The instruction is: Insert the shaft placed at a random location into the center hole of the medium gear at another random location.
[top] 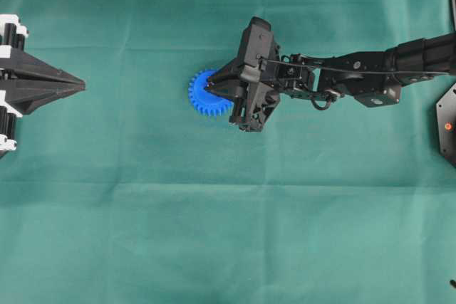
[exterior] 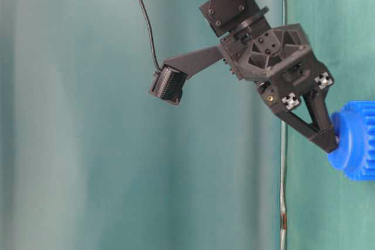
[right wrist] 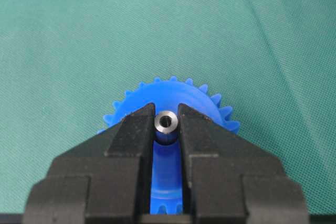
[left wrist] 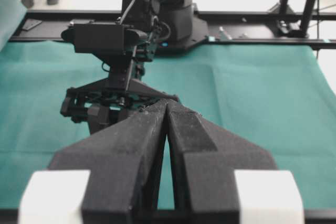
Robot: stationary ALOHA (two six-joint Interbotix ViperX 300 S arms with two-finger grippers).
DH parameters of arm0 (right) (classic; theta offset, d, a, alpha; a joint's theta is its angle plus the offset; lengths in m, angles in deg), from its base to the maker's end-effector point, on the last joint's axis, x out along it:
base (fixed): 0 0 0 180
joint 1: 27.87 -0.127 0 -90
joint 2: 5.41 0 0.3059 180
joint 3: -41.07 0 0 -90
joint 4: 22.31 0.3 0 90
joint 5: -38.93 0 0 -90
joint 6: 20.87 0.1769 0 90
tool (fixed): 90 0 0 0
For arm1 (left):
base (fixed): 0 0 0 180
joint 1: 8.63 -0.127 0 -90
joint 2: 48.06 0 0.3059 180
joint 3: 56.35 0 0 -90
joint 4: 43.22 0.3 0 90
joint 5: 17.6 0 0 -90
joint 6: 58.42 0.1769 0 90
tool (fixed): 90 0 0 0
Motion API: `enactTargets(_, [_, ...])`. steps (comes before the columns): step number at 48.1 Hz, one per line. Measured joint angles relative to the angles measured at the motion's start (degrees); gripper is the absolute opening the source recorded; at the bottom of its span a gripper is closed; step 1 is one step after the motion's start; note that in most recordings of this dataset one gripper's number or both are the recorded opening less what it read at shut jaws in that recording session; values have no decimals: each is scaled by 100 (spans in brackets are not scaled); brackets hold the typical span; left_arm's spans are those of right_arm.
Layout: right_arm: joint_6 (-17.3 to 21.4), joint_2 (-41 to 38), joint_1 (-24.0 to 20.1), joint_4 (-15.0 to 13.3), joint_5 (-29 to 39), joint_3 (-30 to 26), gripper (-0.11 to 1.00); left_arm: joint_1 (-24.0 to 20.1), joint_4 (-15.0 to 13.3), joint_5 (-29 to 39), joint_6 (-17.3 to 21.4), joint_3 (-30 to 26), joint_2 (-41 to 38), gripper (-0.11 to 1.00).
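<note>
The silvery pin (right wrist: 166, 125) stands over the blue gear's middle (right wrist: 167, 142) and would remain in the gear, so it is time for my right gripper to open now.
The blue medium gear (top: 201, 95) lies flat on the green cloth, left of centre. My right gripper (top: 212, 89) reaches over it from the right, shut on the shaft (right wrist: 167, 123), a small silvery pin seen end-on between the fingertips (right wrist: 140, 121). The pin stands over the middle of the gear (right wrist: 173, 94). The center hole is hidden beneath the pin and fingers. In the table-level view the right gripper's (exterior: 331, 142) tips touch the gear's raised hub (exterior: 351, 144). My left gripper (top: 81, 87) rests far left, shut and empty, its tips (left wrist: 167, 104) pressed together.
Green cloth (top: 228, 233) covers the whole table. A black plate (top: 447, 122) sits at the right edge. The right arm's camera block (exterior: 167, 84) hangs out from the wrist. A black rail (left wrist: 252, 27) runs along the far table edge.
</note>
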Motion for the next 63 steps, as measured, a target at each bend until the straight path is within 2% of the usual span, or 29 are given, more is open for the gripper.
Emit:
enactTargets(22, [0, 0, -9, 26, 53, 0, 15, 0, 0, 26, 0, 0, -9, 0])
enactTargets(25, [0, 0, -9, 53, 62, 0, 26, 0, 0, 26, 0, 0, -9, 0])
enactTargets(33, [0, 0, -88, 123, 79, -26, 71, 0, 0, 26, 0, 0, -9, 0])
enactTargets(36, [0, 9, -123, 132, 79, -26, 80, 0, 0, 26, 0, 0, -9, 0])
enactTargets(45, [0, 211, -141, 141, 132, -26, 73, -9, 0, 26, 0, 0, -9, 0])
enactTargets(63, [-9, 1090, -149, 141, 624, 79, 73, 0, 0, 88, 0, 0, -9, 0])
